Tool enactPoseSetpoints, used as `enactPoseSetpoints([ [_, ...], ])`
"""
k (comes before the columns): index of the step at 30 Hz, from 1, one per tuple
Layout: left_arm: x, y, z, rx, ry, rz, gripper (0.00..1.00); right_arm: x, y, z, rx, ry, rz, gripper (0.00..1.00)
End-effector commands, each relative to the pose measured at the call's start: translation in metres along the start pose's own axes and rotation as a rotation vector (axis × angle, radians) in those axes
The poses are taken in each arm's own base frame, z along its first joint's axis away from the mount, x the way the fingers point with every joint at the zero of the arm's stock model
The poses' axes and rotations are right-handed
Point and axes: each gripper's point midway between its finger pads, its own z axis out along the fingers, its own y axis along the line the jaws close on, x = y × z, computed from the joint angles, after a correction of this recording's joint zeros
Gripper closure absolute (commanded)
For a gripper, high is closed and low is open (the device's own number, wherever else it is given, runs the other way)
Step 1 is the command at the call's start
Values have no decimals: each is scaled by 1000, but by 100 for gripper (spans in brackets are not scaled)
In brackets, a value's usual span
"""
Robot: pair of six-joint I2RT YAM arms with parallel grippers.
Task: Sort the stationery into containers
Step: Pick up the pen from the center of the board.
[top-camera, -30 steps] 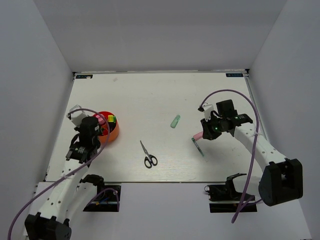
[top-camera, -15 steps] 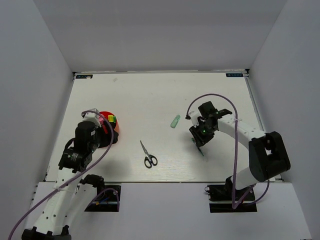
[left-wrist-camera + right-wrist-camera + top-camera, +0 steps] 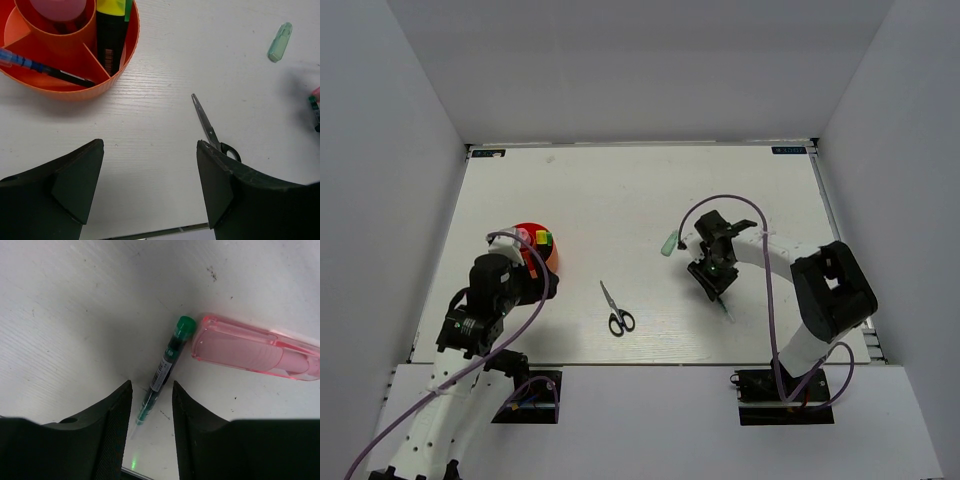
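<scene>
I should close my right gripper now and it would hold the green pen, since the middle of the pen is between the gripper's low, open fingers.
The red-orange cup (image 3: pixel 75 90) with inner dividers holds a pink highlighter (image 3: pixel 57 7), a yellow-capped black marker (image 3: pixel 111 30) and a blue pen (image 3: pixel 30 62). My left gripper (image 3: pixel 150 146) hangs open and empty just in front of the cup (image 3: pixel 544 264). Black-handled scissors (image 3: pixel 615 310) lie shut mid-table, and a pale green highlighter (image 3: pixel 670 243) lies further back. My right gripper (image 3: pixel 151 390) is open low over the table. A green pen (image 3: pixel 165 365) points in between its fingers without touching them. A pink highlighter (image 3: pixel 255 347) lies just beyond its right finger.
The white table (image 3: pixel 620 190) is walled on three sides by pale panels. Its near edge (image 3: pixel 150 234) runs right below the left fingers. The right arm's purple cable (image 3: pixel 720 200) loops over the pens' area.
My left gripper has opened and drawn back from the cup toward the near edge. My right gripper has swung left and down over the green pen and pink highlighter, jaws wider.
</scene>
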Motion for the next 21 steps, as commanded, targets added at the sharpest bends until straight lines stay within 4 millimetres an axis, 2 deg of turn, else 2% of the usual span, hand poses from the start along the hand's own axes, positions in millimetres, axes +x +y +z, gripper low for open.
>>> enactPoseSetpoints([
  [1, 2, -4, -1, 26, -2, 13, 15, -10, -5, 0, 40, -7, -3, 58],
  [6, 0, -3, -3, 26, -14, 11, 15, -3, -5, 8, 39, 36, -2, 61],
  [10, -1, -2, -4, 20, -27, 6, 15, 2, -2, 14, 33, 61, 2, 75],
  [11, -1, -2, -5, 21, -30, 6, 15, 1, -2, 14, 35, 60, 3, 81],
  [14, -3, 1, -6, 5, -53, -2, 15, 6, -1, 18, 34, 80, 7, 85],
  [21, -9, 3, -10, 1, -99, -8, 15, 9, 0, 23, 69, 112, -8, 100],
])
